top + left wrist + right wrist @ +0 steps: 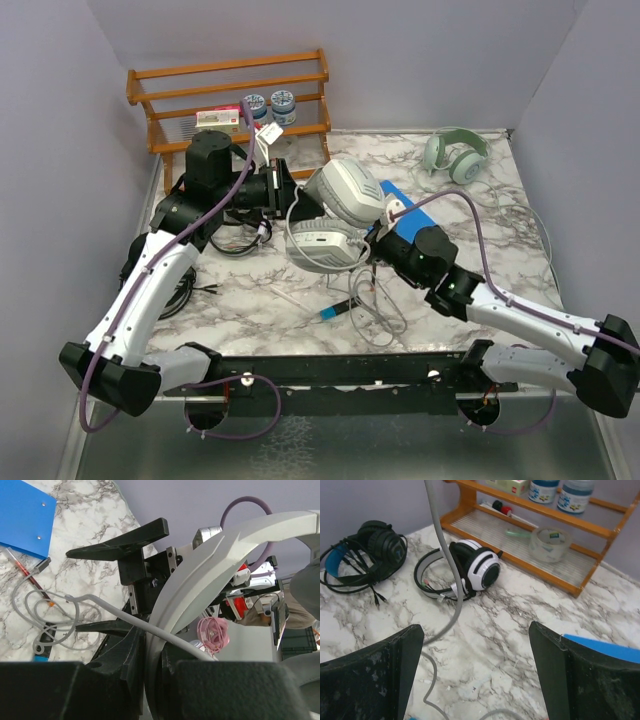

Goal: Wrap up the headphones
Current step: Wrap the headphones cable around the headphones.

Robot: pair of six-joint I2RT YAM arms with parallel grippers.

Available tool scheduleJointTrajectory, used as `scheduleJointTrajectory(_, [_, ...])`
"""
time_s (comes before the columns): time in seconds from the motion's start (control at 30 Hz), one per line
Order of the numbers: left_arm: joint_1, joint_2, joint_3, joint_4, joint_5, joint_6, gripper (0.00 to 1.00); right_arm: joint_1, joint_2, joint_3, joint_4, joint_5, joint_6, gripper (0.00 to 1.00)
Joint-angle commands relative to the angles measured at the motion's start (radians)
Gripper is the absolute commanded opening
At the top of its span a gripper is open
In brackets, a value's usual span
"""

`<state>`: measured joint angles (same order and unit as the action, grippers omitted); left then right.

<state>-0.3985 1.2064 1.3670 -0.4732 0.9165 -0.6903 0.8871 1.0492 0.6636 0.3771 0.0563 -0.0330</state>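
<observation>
The headphones' headband is held in my left gripper, so my right gripper should reach the cable [370, 305] and grab the part of the cable near the earcups.
The pale grey-white headphones [335, 205] hang above the table's middle, and my left gripper [285, 192] is shut on them. In the left wrist view the jaws [152, 650] pinch the pale headband [200, 575], and the grey cable [115, 611] runs across it. That cable [370, 305] trails down into loose loops on the marble. My right gripper [372, 240] stands open just beside the earcups with nothing between its fingers [476, 650]. The cable [442, 545] hangs in front of its left finger. The all-black headphones [375, 545] and the white-and-black headphones [475, 570] lie on the table's left.
A wooden rack [240, 95] with jars and a tape roll [549, 542] stands at the back left. A pale green headset [455, 152] lies at the back right. A blue board [605, 647] lies under the lifted headphones, and a pen [335, 310] sits near the cable loops.
</observation>
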Motion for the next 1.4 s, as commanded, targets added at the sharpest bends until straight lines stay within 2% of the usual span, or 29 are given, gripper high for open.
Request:
scheduleJointTrajectory(0.0, [0.001, -0.051, 0.019, 0.004, 0.047, -0.019, 0.0, -0.01, 0.064, 0.068, 0.15, -0.16, -0.061, 0.94])
scheduleJointTrajectory(0.3, [0.001, -0.054, 0.026, 0.004, 0.054, -0.011, 0.0, -0.036, 0.14, 0.127, 0.145, -0.163, -0.069, 0.89])
scheduleJointTrajectory(0.47, [-0.005, -0.053, 0.026, 0.004, 0.062, 0.006, 0.0, -0.081, 0.191, 0.145, 0.207, -0.231, -0.012, 0.68])
scheduleJointTrajectory(0.6, [-0.005, -0.066, 0.023, 0.004, 0.066, 0.023, 0.0, -0.086, 0.261, 0.201, 0.241, -0.297, 0.025, 0.62])
scheduleJointTrajectory(0.63, [-0.005, -0.068, 0.022, 0.002, 0.067, 0.026, 0.0, -0.085, 0.275, 0.217, 0.244, -0.307, 0.029, 0.57])
scheduleJointTrajectory(0.77, [-0.005, -0.084, 0.009, -0.009, 0.067, 0.053, 0.0, -0.088, 0.273, 0.252, 0.24, -0.267, 0.03, 0.19])
scheduleJointTrajectory(0.83, [-0.005, -0.1, -0.015, -0.018, 0.062, 0.087, 0.0, -0.095, 0.244, 0.266, 0.222, -0.213, 0.026, 0.05])
scheduleJointTrajectory(0.87, [-0.006, -0.109, -0.027, -0.022, 0.055, 0.106, 0.0, -0.102, 0.23, 0.283, 0.202, -0.179, 0.024, 0.02])
scheduleJointTrajectory(0.97, [-0.007, -0.144, -0.068, -0.026, 0.011, 0.178, 0.0, -0.127, 0.191, 0.341, 0.123, -0.087, 0.006, 0.01])
scheduleJointTrajectory(1.13, [-0.008, -0.181, -0.11, -0.066, -0.068, 0.308, 0.0, -0.169, 0.142, 0.448, 0.024, -0.036, -0.042, 0.01])
scheduleJointTrajectory(1.37, [-0.008, -0.181, -0.085, -0.062, -0.136, 0.288, 0.0, -0.171, 0.094, 0.409, -0.019, -0.039, -0.056, 0.01])
